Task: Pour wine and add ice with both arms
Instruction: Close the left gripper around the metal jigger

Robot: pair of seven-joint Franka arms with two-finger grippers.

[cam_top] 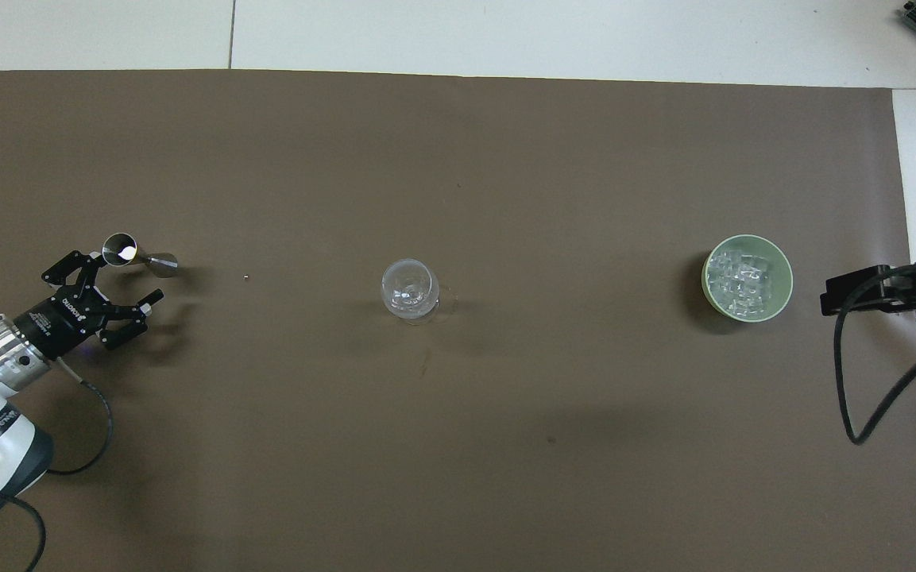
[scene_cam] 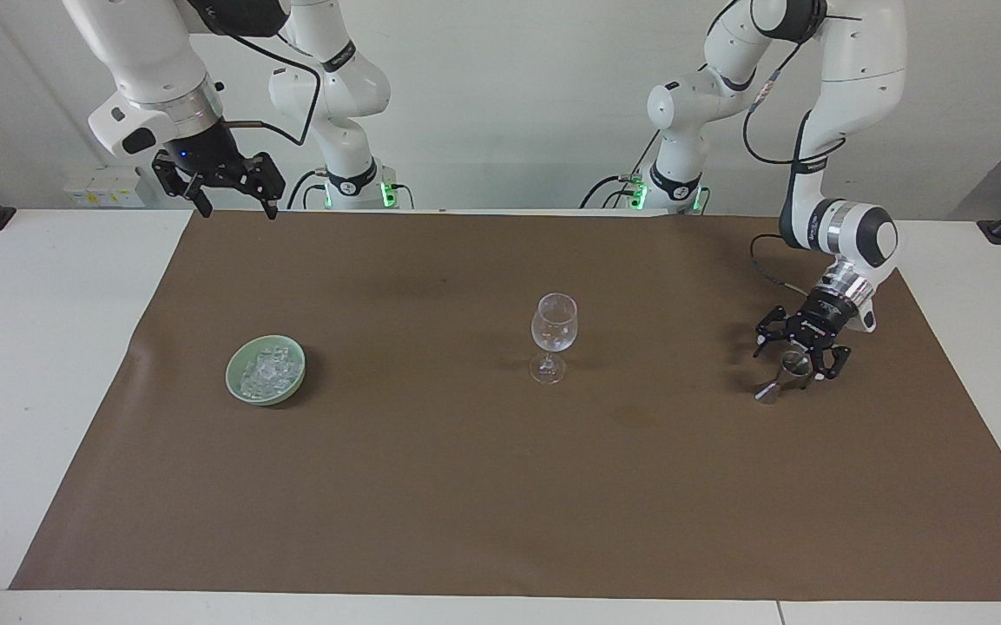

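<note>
I will next use my left gripper to grab the small silver jigger by its narrow middle (cam_top: 144, 257) between the cups, because both cups widen outward in sloping cones.
A small metal jigger (scene_cam: 780, 377) stands on the brown mat toward the left arm's end; it also shows in the overhead view (cam_top: 140, 256). My left gripper (scene_cam: 797, 358) is open and low right by the jigger's upper cup, on the side nearer the robots (cam_top: 129, 276); I cannot tell if it touches. An empty stemmed glass (scene_cam: 554, 333) stands mid-table (cam_top: 408, 289). Ice (scene_cam: 271, 368) fills a pale green bowl (scene_cam: 230, 377) toward the right arm's end (cam_top: 744, 278). My right gripper (scene_cam: 231, 201) is open, waiting high over the bowl's end of the mat.
The brown mat (scene_cam: 465, 486) covers most of the white table. A tiny speck (cam_top: 245, 277) lies between jigger and glass. The right arm's black cable (cam_top: 847, 373) hangs beside the bowl (cam_top: 788, 280). No bottle is in view.
</note>
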